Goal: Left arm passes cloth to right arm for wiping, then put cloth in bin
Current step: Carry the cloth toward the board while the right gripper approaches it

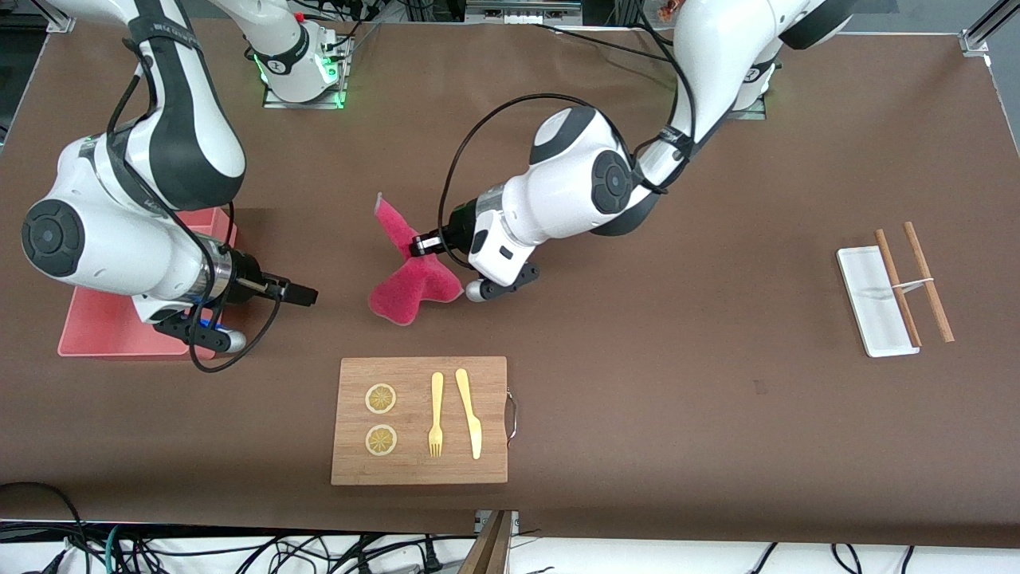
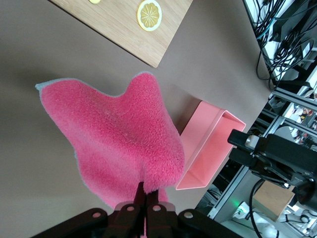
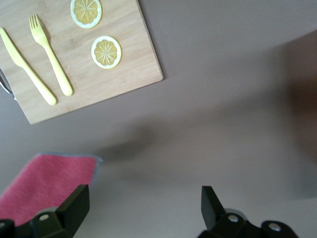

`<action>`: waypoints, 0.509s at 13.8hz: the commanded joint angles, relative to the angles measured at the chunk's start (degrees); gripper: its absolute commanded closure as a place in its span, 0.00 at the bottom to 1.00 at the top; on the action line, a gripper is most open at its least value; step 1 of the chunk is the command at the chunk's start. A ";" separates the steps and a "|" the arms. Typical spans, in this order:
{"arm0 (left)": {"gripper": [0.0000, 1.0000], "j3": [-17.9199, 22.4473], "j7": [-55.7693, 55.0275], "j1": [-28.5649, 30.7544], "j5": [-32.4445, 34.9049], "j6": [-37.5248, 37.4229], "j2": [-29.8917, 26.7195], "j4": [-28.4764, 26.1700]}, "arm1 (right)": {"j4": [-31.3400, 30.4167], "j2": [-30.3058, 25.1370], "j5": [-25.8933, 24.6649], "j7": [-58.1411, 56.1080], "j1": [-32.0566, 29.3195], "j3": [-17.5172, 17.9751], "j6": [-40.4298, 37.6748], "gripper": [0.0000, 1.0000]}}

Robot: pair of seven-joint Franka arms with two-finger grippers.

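Note:
My right gripper takes hold of the magenta-red cloth by its loose corner (image 1: 387, 303) next, to wipe with it and then put it in the bin (image 1: 96, 327).
The left arm (image 1: 574, 175) reaches over the middle of the table. My left gripper (image 1: 420, 245) is shut on the magenta-red cloth (image 1: 414, 279) and holds it up, pinched at its middle, its ends flopping; in the left wrist view the cloth (image 2: 119, 134) hangs from the closed fingers (image 2: 141, 196). The right arm (image 1: 119, 231) stands over the salmon-pink bin (image 1: 96, 327). My right gripper (image 1: 307, 296) is open and empty, pointing toward the cloth, a gap apart from it. The right wrist view shows its open fingers (image 3: 74, 203) and a cloth corner (image 3: 44, 183). The bin also shows in the left wrist view (image 2: 208, 144).
A wooden cutting board (image 1: 420, 420) with two lemon slices (image 1: 381, 399), a yellow fork (image 1: 436, 414) and a knife (image 1: 468, 410) lies nearer the front camera than the cloth. A white tray (image 1: 872, 299) with chopsticks (image 1: 916, 279) lies toward the left arm's end.

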 commanded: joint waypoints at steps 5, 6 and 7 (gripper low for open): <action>1.00 0.46 -0.56 -0.46 -1.53 0.18 1.42 2.69 | 0.16 4.11 10.76 7.93 1.25 0.11 4.60 0.00; 1.00 0.46 -0.47 -0.37 -1.53 0.18 1.42 2.69 | 0.15 4.81 12.44 7.93 1.16 0.11 4.70 0.00; 1.00 0.46 -0.56 -0.37 -1.53 0.18 1.42 2.69 | 0.15 5.34 13.85 8.71 1.16 0.11 4.70 0.00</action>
